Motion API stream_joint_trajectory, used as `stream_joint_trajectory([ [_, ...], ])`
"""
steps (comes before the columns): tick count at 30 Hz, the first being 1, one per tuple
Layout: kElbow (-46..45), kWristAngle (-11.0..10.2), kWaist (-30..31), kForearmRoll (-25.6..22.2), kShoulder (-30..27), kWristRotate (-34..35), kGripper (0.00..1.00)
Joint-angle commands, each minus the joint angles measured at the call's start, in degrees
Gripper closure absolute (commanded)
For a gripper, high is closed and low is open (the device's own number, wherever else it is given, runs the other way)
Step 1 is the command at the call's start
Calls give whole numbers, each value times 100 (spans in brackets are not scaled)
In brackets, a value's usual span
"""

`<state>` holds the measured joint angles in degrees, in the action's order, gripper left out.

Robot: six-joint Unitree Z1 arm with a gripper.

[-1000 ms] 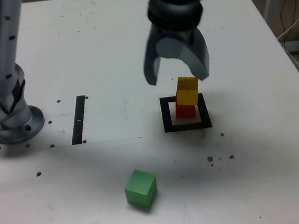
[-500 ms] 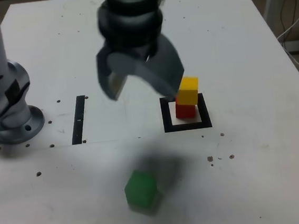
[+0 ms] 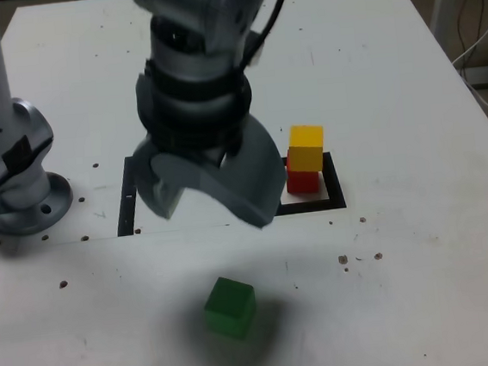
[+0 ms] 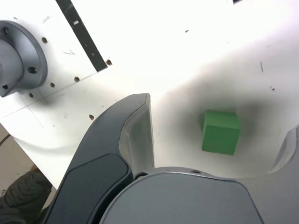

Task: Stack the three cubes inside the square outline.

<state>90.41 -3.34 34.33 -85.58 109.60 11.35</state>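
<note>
My gripper should grab the green cube next by two opposite sides, so that it can go on top of the stack in the square outline.
The yellow cube rests on the red cube inside the black square outline, a little askew. The green cube lies alone on the white table toward the front, also in the wrist view. My gripper hangs open and empty above the table, between the stack and the green cube, slightly behind and above the green one. In the wrist view the green cube sits between the two spread fingers.
The arm's grey base stands at the exterior view's left. A thin black strip lies on the table beside it, partly hidden by the gripper. Small dark specks dot the table. Table edges run at the exterior view's right and back.
The gripper has swung away from the yellow-on-red stack toward the exterior view's left and front, coming over the green cube. It stays open. The cubes have not moved.
</note>
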Motion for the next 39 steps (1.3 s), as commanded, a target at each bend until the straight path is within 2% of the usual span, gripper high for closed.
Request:
stream_joint_trajectory([
  [1,51,37,94,100,89,27,1],
  [6,-39,151,248,495,210,62,1],
  [15,-694,587,267,951,293,556,1],
  [23,-1131,660,298,1699,390,855,1],
  [34,-1418,856,408,2120,421,868,2],
  [39,-1427,982,442,2236,448,848,8],
])
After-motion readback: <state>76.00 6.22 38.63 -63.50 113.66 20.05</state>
